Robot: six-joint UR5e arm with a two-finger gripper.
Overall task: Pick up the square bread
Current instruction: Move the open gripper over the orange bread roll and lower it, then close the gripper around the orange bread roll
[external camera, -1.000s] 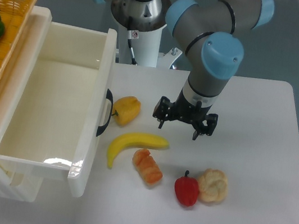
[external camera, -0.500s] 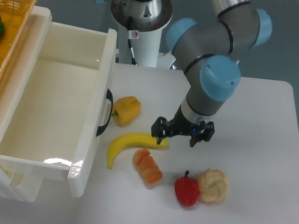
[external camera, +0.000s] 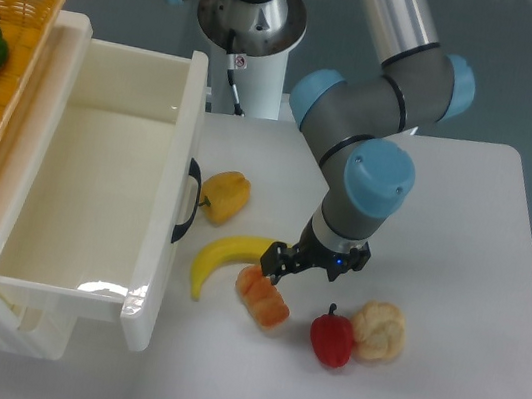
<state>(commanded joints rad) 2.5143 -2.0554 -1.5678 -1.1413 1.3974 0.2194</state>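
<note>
I need to pick up the square bread next, so I should grab it with my gripper by the part nearer the banana.
The square bread is a small glossy orange-tan loaf with pale patches. It lies on the white table just below the right end of the banana. My gripper hangs low over the table, just up and to the right of the bread. Its fingers are spread, and the left fingertip is close to the bread's upper end. Nothing is held between the fingers.
A yellow bell pepper lies near the drawer handle. A red pepper and a pale round roll lie right of the bread. An open white drawer stands at the left, with a wicker basket behind it.
The gripper has moved down and to the left, from above the banana's right end to just beside the bread. Its fingers have stayed open. The objects have not moved.
</note>
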